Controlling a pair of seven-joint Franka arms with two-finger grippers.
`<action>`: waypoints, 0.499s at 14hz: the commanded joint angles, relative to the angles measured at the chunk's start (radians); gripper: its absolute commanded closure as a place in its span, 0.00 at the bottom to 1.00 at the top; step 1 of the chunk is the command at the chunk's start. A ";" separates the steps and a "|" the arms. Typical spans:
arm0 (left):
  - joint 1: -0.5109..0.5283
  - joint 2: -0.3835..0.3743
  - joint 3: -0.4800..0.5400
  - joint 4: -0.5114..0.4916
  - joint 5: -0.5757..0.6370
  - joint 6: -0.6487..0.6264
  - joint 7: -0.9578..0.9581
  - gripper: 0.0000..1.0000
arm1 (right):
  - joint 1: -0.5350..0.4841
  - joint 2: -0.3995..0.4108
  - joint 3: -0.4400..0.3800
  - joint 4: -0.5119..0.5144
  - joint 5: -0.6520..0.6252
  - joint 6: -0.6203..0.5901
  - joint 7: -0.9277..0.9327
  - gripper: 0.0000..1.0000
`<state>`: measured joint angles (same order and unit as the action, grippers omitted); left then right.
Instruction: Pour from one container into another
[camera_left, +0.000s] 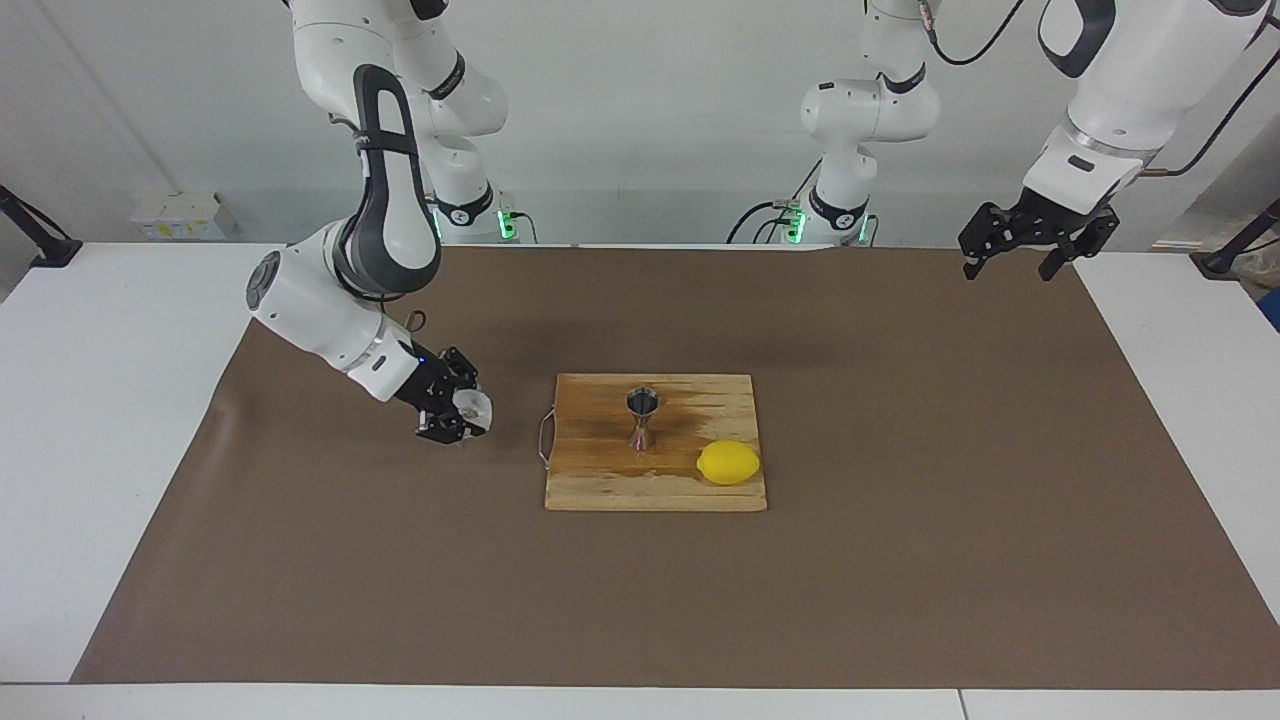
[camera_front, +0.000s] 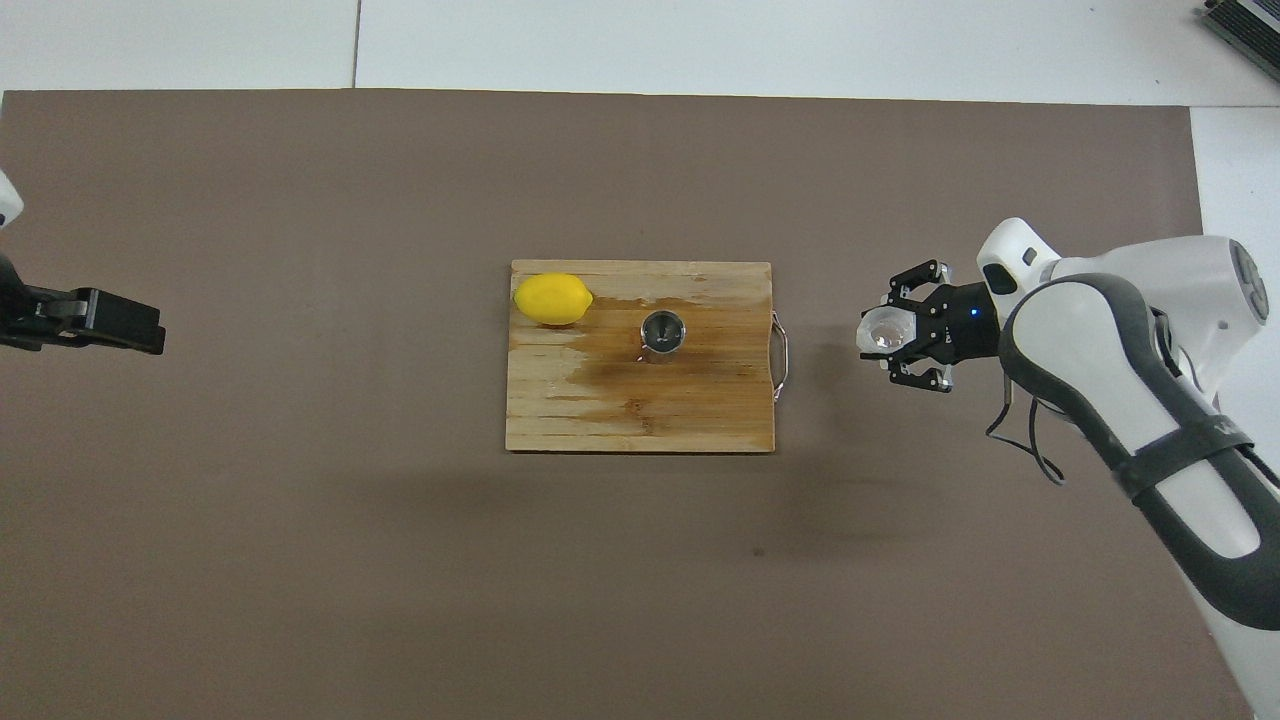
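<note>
The frosted cup (camera_front: 883, 334) is hanging above the brown mat in the overhead view and would fall if I opened now, so my right gripper should keep holding it and lower it about 4 cm first, then let go.
The whitish frosted cup (camera_left: 474, 406) (camera_front: 883, 334) is held in my right gripper (camera_left: 462, 414) (camera_front: 884, 341), which is shut on it, low over the brown mat beside the cutting board, toward the right arm's end of the table. Whether the cup touches the mat I cannot tell. The steel hourglass jigger (camera_left: 642, 416) (camera_front: 662, 331) stands upright in the middle of the wooden cutting board (camera_left: 600, 480) (camera_front: 620, 420), apart from the cup. My left gripper (camera_left: 1008, 268) (camera_front: 150, 333) waits open and empty in the air over the mat's edge at the left arm's end.
A yellow lemon (camera_left: 728, 462) (camera_front: 551, 299) lies on the board's corner farther from the robots. A dark wet stain spreads around the jigger. A wire handle (camera_left: 543, 440) (camera_front: 782, 350) sticks out of the board toward the cup. The brown mat (camera_left: 300, 560) covers the table.
</note>
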<state>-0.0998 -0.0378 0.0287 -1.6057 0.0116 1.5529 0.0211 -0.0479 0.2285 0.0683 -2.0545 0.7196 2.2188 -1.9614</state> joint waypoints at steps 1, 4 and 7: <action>0.008 -0.021 -0.004 -0.020 -0.012 -0.002 -0.009 0.00 | -0.032 -0.029 0.015 -0.058 0.032 0.033 -0.100 1.00; 0.008 -0.019 -0.004 -0.020 -0.012 -0.002 -0.009 0.00 | -0.078 0.021 0.015 -0.061 0.032 0.035 -0.203 1.00; 0.008 -0.021 -0.004 -0.020 -0.012 -0.001 -0.009 0.00 | -0.098 0.045 0.015 -0.062 0.032 0.044 -0.251 0.19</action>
<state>-0.0998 -0.0378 0.0287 -1.6057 0.0116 1.5529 0.0210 -0.1289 0.2666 0.0681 -2.1072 0.7234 2.2422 -2.1719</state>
